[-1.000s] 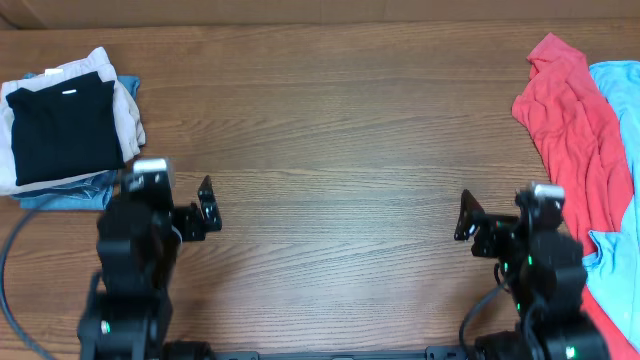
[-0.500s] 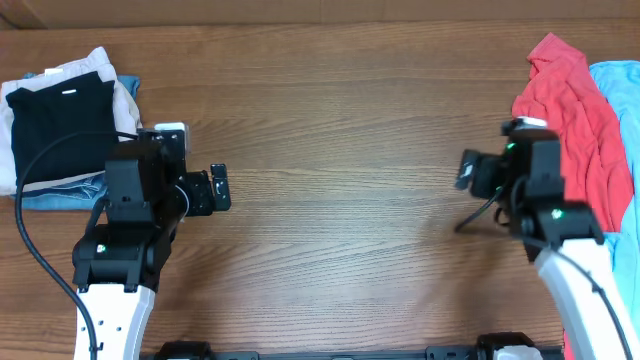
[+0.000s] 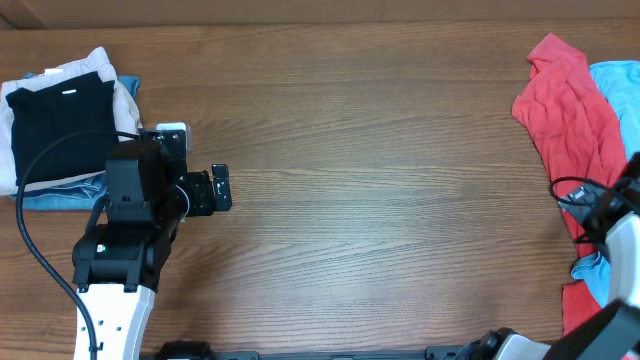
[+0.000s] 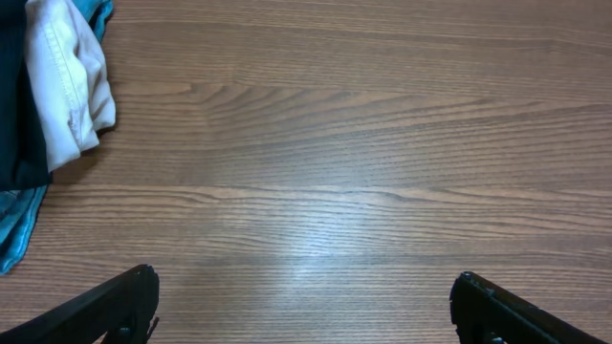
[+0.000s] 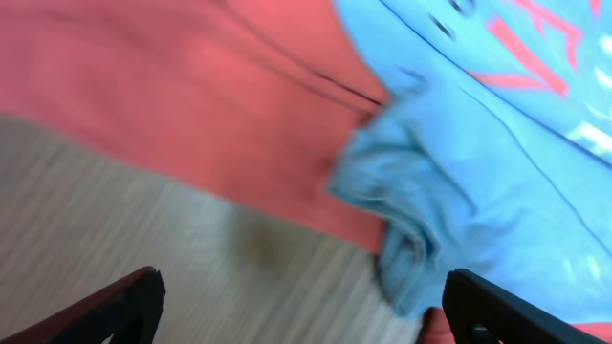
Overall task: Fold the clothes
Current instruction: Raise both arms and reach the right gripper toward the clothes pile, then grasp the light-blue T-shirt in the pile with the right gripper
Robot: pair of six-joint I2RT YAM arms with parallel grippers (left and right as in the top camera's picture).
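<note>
I next need to grab the sky-blue T-shirt [image 3: 615, 85] with my right gripper by its loose bunched edge [image 3: 589, 270] to spread it for folding, and I will leave the red garment free.
The clothes lie in a loose heap at the table's right edge: a coral-red garment [image 3: 570, 110] and, beside it, a sky-blue T-shirt [image 3: 615, 85]. In the right wrist view the red garment [image 5: 172, 86] fills the upper left. The blue shirt [image 5: 478, 153], with red and white lettering, is bunched at the right. My right gripper [image 5: 306, 291] hangs open just above them, with wood and the blue fold's edge between its fingers. The right arm [image 3: 610, 210] is at the frame's edge. My left gripper [image 3: 222, 188] [image 4: 301, 291] is open over bare wood.
A folded stack of black, beige and denim-blue pieces [image 3: 65, 125] sits at the far left, behind my left arm; its edge [image 4: 62, 86] shows in the left wrist view. The wooden table [image 3: 370, 170] stretches between the two arms.
My right arm has swung out to the right, from the table's middle right to over the heap of clothes. The left arm rose forward earlier and has since held still.
</note>
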